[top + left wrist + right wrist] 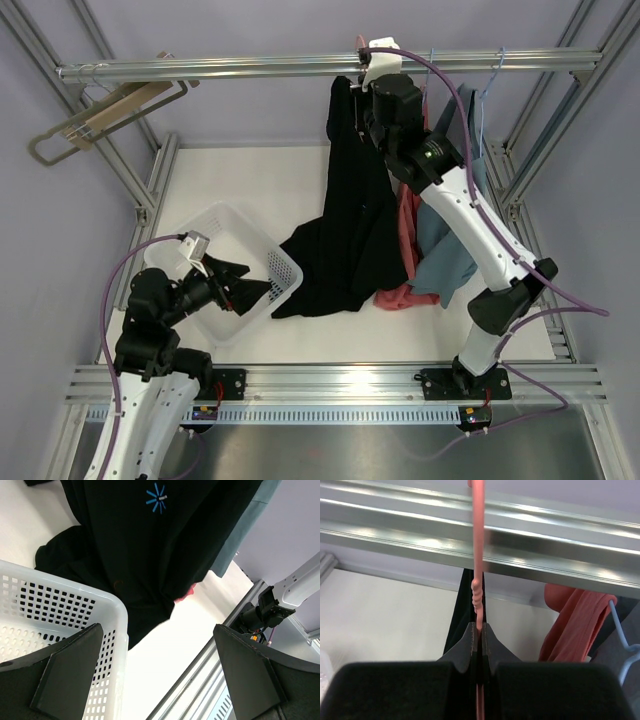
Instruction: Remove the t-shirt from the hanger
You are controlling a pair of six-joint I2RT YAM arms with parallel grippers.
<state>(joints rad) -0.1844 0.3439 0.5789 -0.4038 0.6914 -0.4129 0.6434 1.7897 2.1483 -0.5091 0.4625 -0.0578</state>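
The black t-shirt's raised near side (324, 305) (150, 623) is the part my left gripper needs to grab next, leaving the collar free, to pull the t-shirt off the pink hanger.
A black t-shirt (345, 230) with a small blue logo (158, 498) hangs from the rail (250, 68) on a pink hanger (479, 555). Its lower part is spread on the table. My right gripper (479, 630) is up at the rail (545, 545), shut on the pink hanger's neck just above the shirt's collar; it also shows in the top view (372, 85). My left gripper (240, 283) is open and empty, low over the white basket's (215, 225) right rim, pointing at the shirt's hem (150, 610).
A red shirt (405, 250) and a grey-blue shirt (450, 250) on a blue hanger (625, 655) hang right of the black one. A wooden hanger (110, 110) hangs at the rail's left end. Frame posts and rails border the table.
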